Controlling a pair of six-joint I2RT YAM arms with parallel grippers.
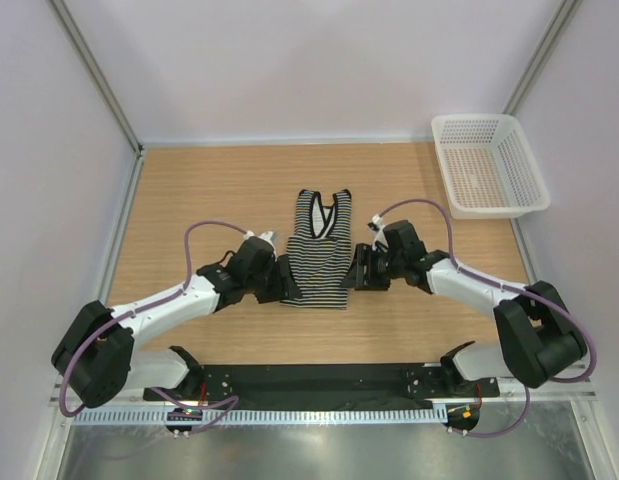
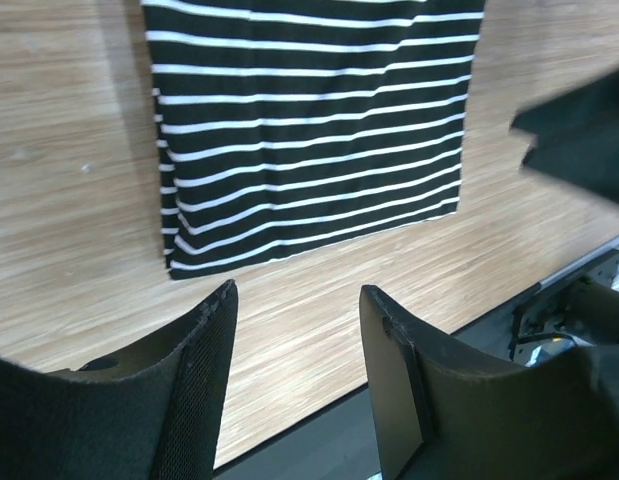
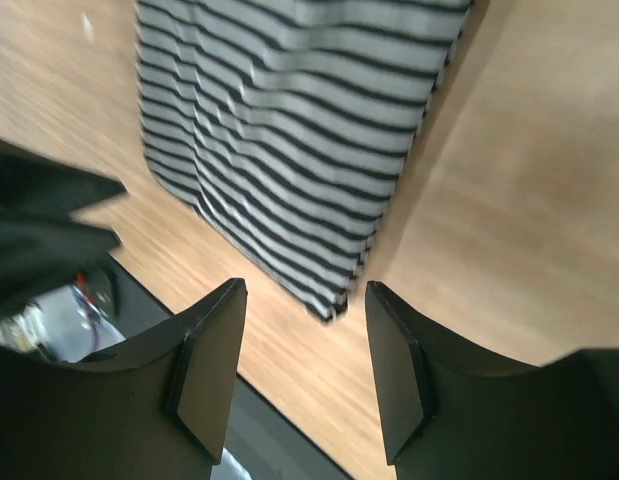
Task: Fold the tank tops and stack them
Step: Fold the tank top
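Observation:
The striped tank top's hem needs to be folded over toward the straps, so my right gripper should next grab the tank top by its near hem corner (image 1: 342, 303) (image 3: 328, 301).
One striped tank top (image 1: 321, 250) lies flat in the middle of the wooden table, spread out unfolded with its neck and straps at the far end. My left gripper (image 1: 287, 283) hovers at its near left corner, open and empty. In the left wrist view the tank top's hem (image 2: 309, 140) lies just beyond my left gripper (image 2: 299, 290), only bare wood between the fingers. My right gripper (image 1: 357, 270) sits at the near right edge, also open. In the right wrist view the tank top's corner (image 3: 299, 130) lies between my right gripper's open fingers.
A white mesh basket (image 1: 535, 178) stands at the far right corner of the table. The black mounting plate (image 1: 309, 380) runs along the near edge. The right arm (image 2: 579, 130) shows in the left wrist view, and the left arm (image 3: 39, 220) shows in the right wrist view.

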